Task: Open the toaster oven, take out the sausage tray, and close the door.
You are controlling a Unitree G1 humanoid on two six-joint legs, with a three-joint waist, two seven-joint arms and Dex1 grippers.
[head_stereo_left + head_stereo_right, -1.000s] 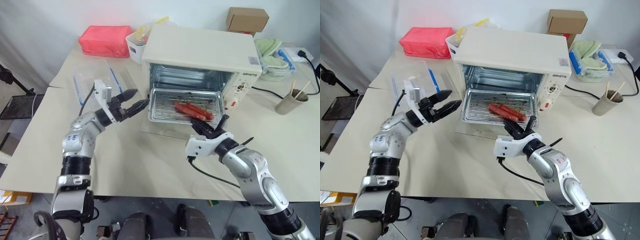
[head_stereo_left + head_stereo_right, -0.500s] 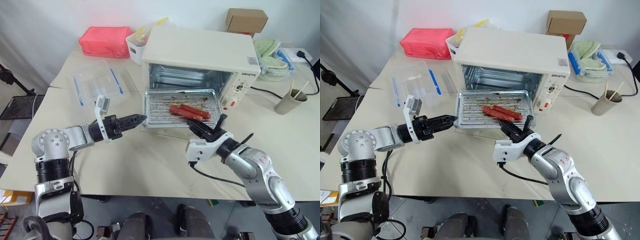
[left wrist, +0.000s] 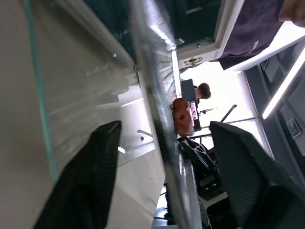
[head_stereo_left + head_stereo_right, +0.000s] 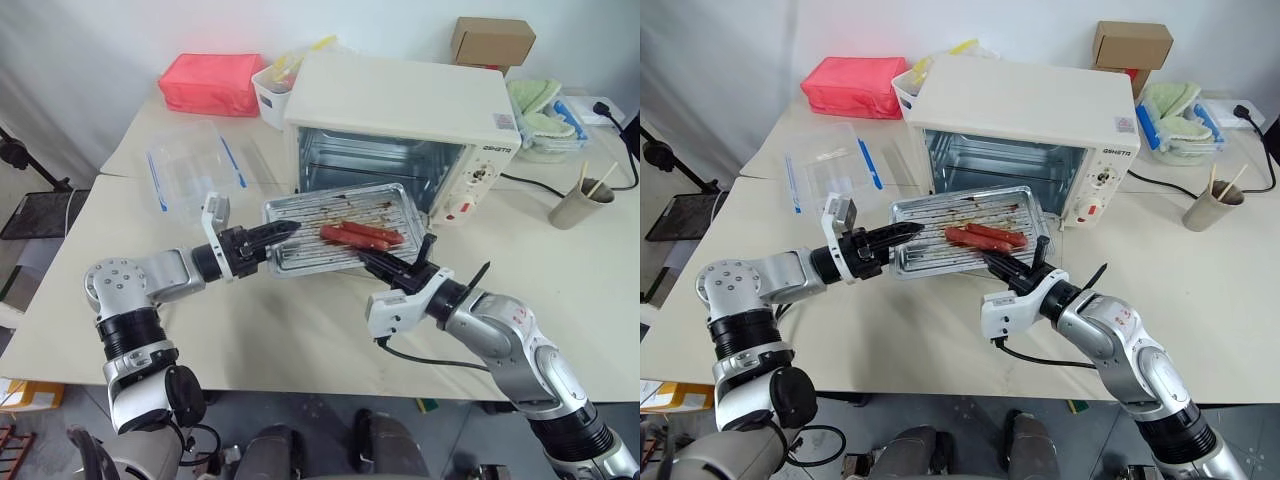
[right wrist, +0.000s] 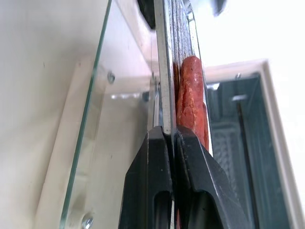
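I should grip the sausage tray (image 4: 300, 215) next with my left gripper, by its short rim farther from the sausages, so I can carry it clear of the toaster oven's lowered door, which it now blocks from closing.
The cream-white toaster oven (image 4: 400, 105) stands at the back of the table with its cavity open. Its glass door (image 5: 93, 109) lies folded down flat in front. The silvery sausage tray (image 4: 300, 215), with red sausages (image 4: 360, 236) on it, hangs out in front of the cavity above the door. My right gripper (image 4: 372, 260) is shut on the tray's near rim beside the sausages (image 5: 190, 95). My left gripper (image 4: 278, 238) reaches in level from the left. It is open, and its fingers (image 3: 86, 181) straddle the tray's left rim with gaps on both sides.
A clear plastic box with blue clips (image 4: 190, 165) lies left of the oven. Behind it are a red pouch (image 4: 210, 80) and a white bin (image 4: 272, 92). A cardboard box (image 4: 493, 38), green towels (image 4: 540, 115) and a cup with chopsticks (image 4: 582, 205) stand to the right.
The tray has come out of the oven, toward me and to the left, held by the right gripper. The left gripper has rolled, moved in to the tray's left rim and narrowed its fingers.
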